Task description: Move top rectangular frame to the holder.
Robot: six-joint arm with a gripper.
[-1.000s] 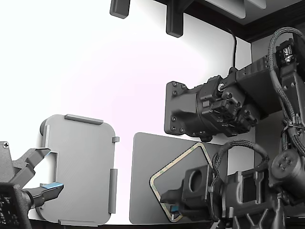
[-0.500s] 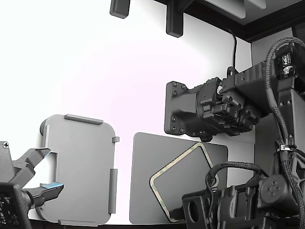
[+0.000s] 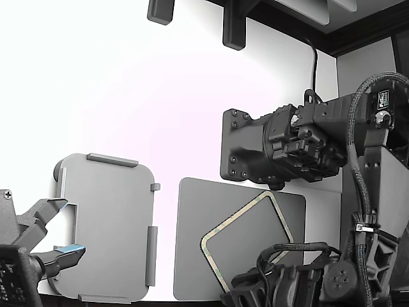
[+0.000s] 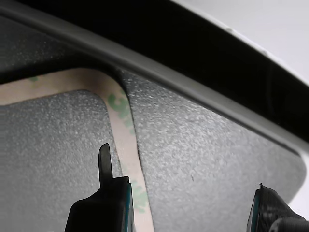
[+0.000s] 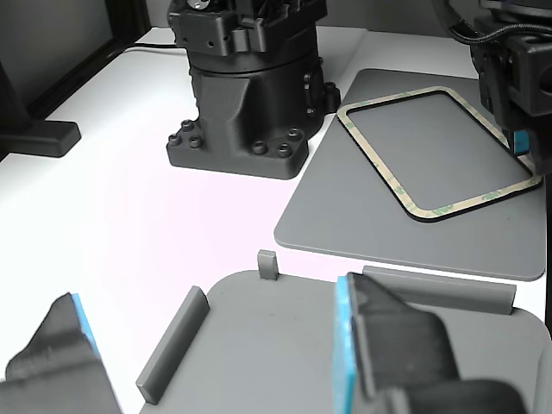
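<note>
The frame has to go to the holder, so my gripper needs to grab the top rectangular frame's green-printed part (image 4: 126,150) beside a rounded corner next.
The top rectangular frame (image 3: 236,217), a thin beige outline with green mottling, lies flat on a dark grey mat (image 3: 198,243) at the exterior view's lower right. It also shows in the other view as the frame (image 5: 377,159) on the mat (image 5: 345,216). My gripper (image 4: 183,171) hovers low over the mat, open, and nothing sits between its fingers. One finger (image 4: 113,193) stands just beside the frame's strip (image 4: 126,154). A blue-padded finger (image 5: 521,142) shows by the frame's near end. The light grey holder (image 3: 108,224) lies to the exterior view's left, with nothing on it.
A black motor block (image 3: 268,144) stands on the white table behind the mat, close to the frame's far side. A second arm's open gripper (image 3: 51,249) with blue pads hangs over the holder's near edge (image 5: 259,336). Two dark feet (image 3: 233,29) sit at the back.
My arm has sunk toward the exterior view's lower edge and slid left, uncovering the frame's right corner. The frame, the mat and the second arm have stayed where they were.
</note>
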